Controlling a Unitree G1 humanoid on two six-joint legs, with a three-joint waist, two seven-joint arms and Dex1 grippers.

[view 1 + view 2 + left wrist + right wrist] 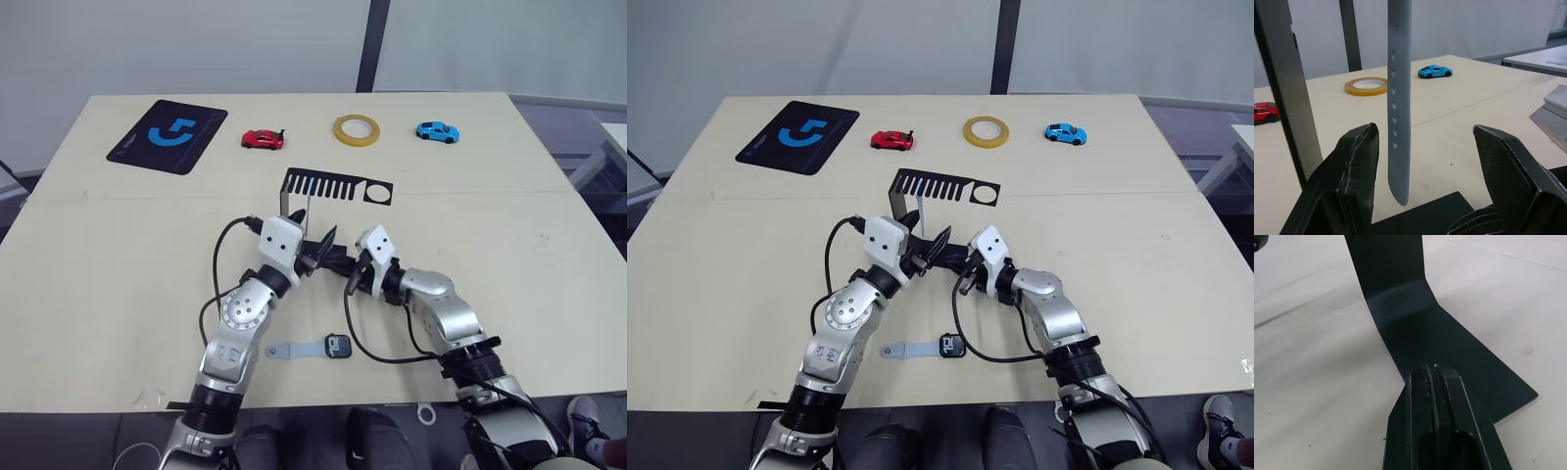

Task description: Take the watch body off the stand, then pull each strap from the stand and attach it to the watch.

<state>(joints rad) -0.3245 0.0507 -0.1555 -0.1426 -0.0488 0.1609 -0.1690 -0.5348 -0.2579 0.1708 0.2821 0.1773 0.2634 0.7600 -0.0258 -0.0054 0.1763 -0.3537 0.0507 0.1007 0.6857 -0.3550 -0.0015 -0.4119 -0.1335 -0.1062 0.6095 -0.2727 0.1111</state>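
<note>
I need to pinch the hanging strap [309,203] [1399,112] by its flat faces with my left gripper next. The watch body on the table still has a bare end to take the strap.
The black stand [333,186] is upright at mid-table. One pale blue-grey strap [1399,122] hangs from its slotted top plate. My left gripper [321,249] is open, with a finger [1354,166] on each side of the strap's lower end, touching neither side. My right gripper [1434,377] is shut, its tip resting on the stand's flat foot [1449,352]. The watch body [338,346] lies on the table close to me, with the other strap [289,350] joined to its left side.
Along the far side of the table lie a black mouse pad [167,135], a red toy car [263,139], a yellow tape roll [356,128] and a blue toy car [436,131]. Black cables loop from both wrists near the watch.
</note>
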